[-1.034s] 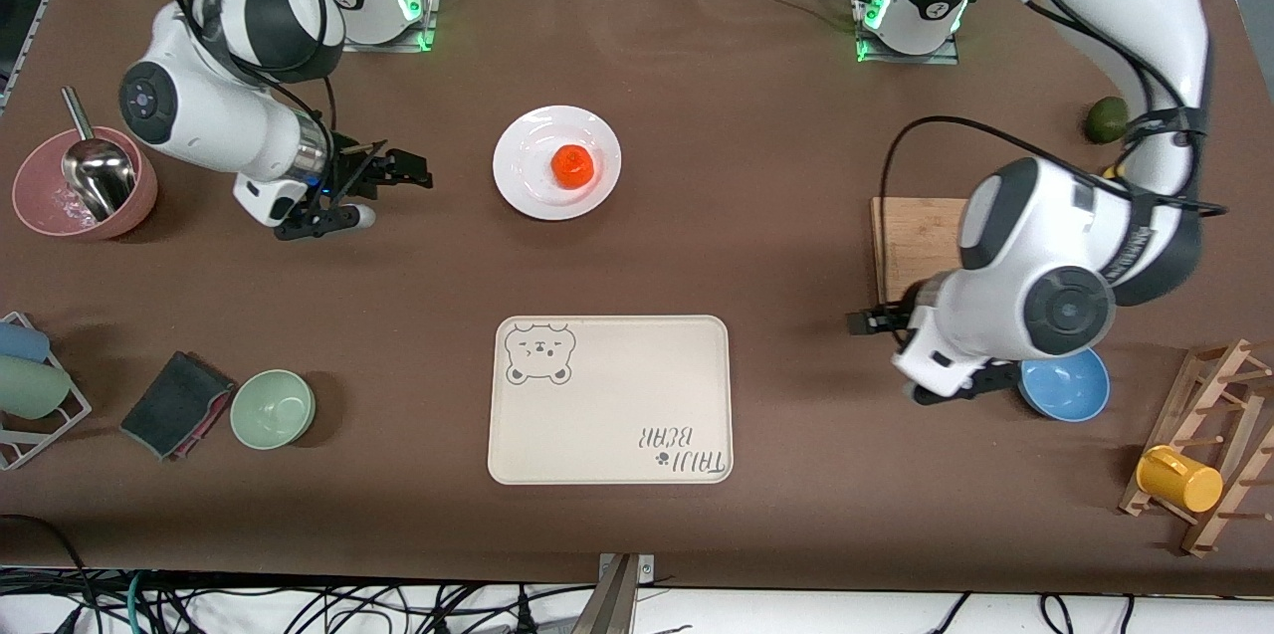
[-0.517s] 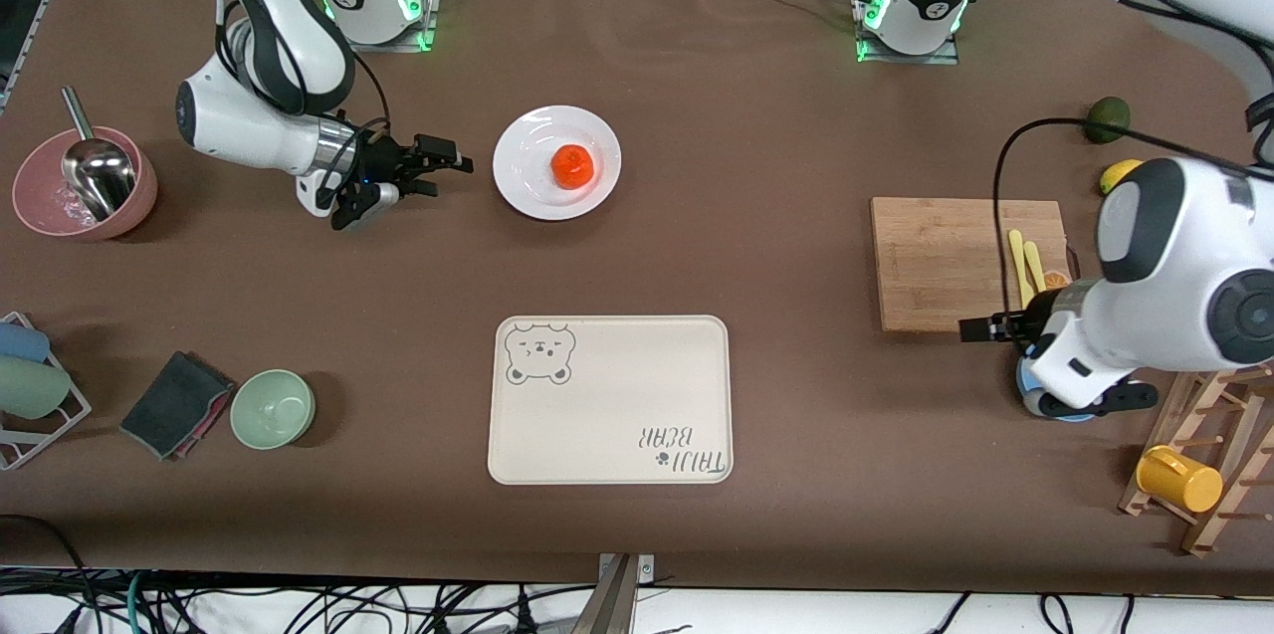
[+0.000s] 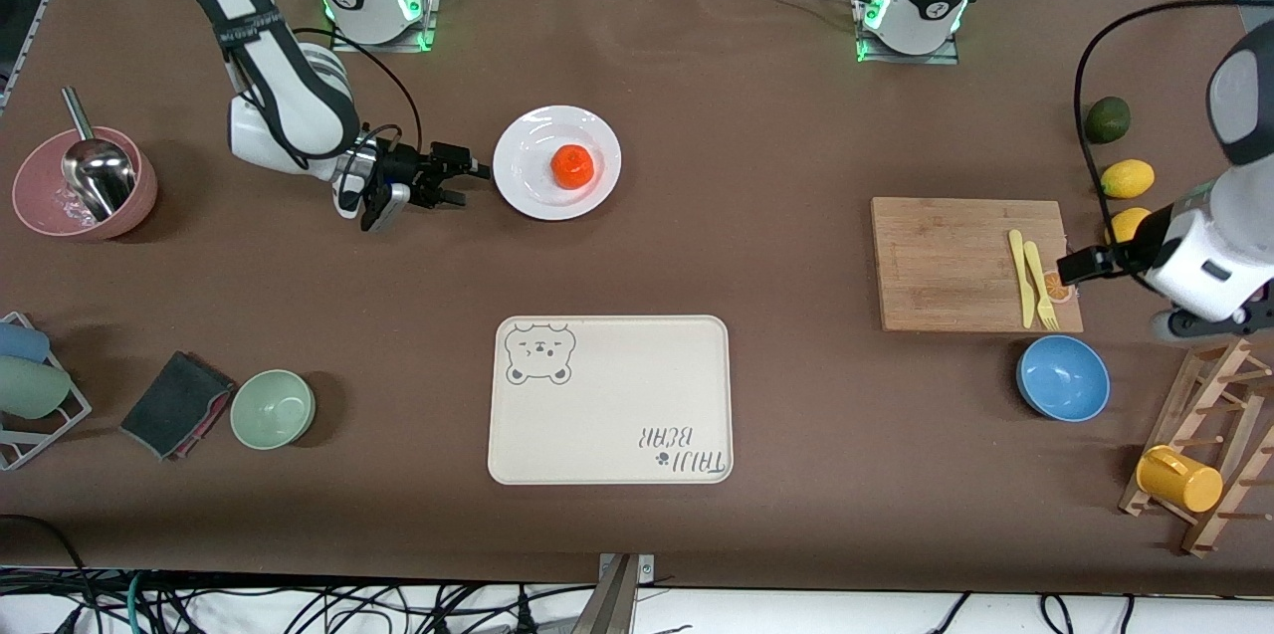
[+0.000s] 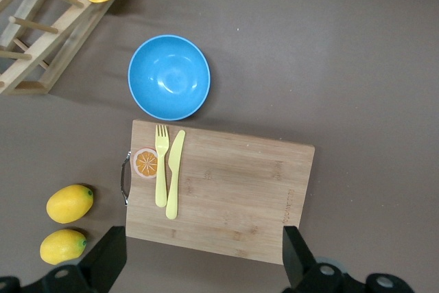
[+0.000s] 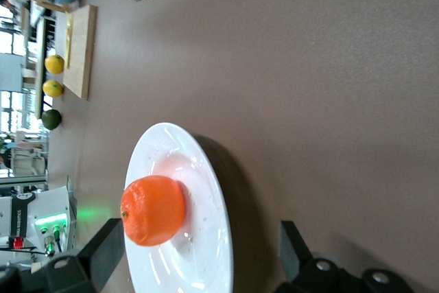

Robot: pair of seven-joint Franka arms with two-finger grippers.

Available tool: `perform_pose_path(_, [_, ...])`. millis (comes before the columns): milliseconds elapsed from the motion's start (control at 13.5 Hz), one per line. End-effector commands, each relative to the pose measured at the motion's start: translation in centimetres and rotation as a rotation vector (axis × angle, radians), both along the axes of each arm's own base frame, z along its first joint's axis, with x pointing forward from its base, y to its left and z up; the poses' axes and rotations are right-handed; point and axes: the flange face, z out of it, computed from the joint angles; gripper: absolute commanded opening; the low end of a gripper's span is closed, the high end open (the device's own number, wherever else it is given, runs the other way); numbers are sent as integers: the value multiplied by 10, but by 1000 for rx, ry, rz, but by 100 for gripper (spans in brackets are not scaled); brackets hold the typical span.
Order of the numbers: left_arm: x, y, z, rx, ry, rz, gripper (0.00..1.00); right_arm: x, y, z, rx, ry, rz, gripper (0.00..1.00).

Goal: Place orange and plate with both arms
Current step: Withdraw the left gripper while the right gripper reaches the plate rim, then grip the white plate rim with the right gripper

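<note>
The orange and plate need to be placed on the tray. My right gripper will next grab the white plate by its rim for that.
The orange sits on the white plate in the middle of the table, nearer the robots' bases. My right gripper is open and low beside the plate's rim, toward the right arm's end. In the right wrist view the orange and plate lie just ahead of the open right gripper, with nothing between its fingers. My left gripper is open and empty, up in the air over the cutting board's end by the lemons. In the left wrist view the open left gripper is above the board.
A cream bear tray lies nearer the camera than the plate. A cutting board with yellow fork and knife, a blue bowl, two lemons, an avocado and a mug rack stand at the left arm's end. A pink bowl, green bowl and cloth are at the right arm's end.
My right gripper has moved across the table up to the plate's rim. My left arm has pulled away toward its end of the table, uncovering the board and blue bowl.
</note>
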Motion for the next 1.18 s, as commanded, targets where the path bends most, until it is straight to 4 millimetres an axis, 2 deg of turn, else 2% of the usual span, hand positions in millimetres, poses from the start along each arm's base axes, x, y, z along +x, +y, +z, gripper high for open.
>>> perform_pose_path(0, [-33,-13,34,-27,-70,-28,100,-10,1,-28,41,-32,-33,100])
perform_pose_path(74, [-40,-14,45,-47,-82,-16,100,-11,1,-29,43,-29,-33,100])
perform_pose_path(148, [-45,-10,47,-74,-73,-2,100,-11,1,-30,43,-27,-34,100])
perform_pose_path(221, [-46,-12,44,-92,-62,-3,100,-13,4,-32,45,-18,-42,100])
perform_pose_path(369, [-50,-13,36,-102,-40,6,100,-21,21,-32,50,-6,-78,98])
perform_pose_path(591, [-56,-11,34,-134,-16,24,100,-24,22,-36,42,3,-82,87])
perform_pose_path(664, [-57,-11,38,-134,-20,23,100,-25,21,-36,41,5,-81,83])
perform_pose_path(738, [-62,-3,52,-131,-26,33,100,-26,21,-36,41,5,-80,76])
perform_pose_path(812, [-66,6,56,-132,-15,47,100,-28,21,-36,40,8,-78,66])
perform_pose_path(960, [-67,5,69,-126,-32,42,100,-29,22,-36,38,8,-74,48])
perform_pose_path(1107, [-69,0,68,-100,-14,24,100,-33,26,-34,41,8,-79,43])
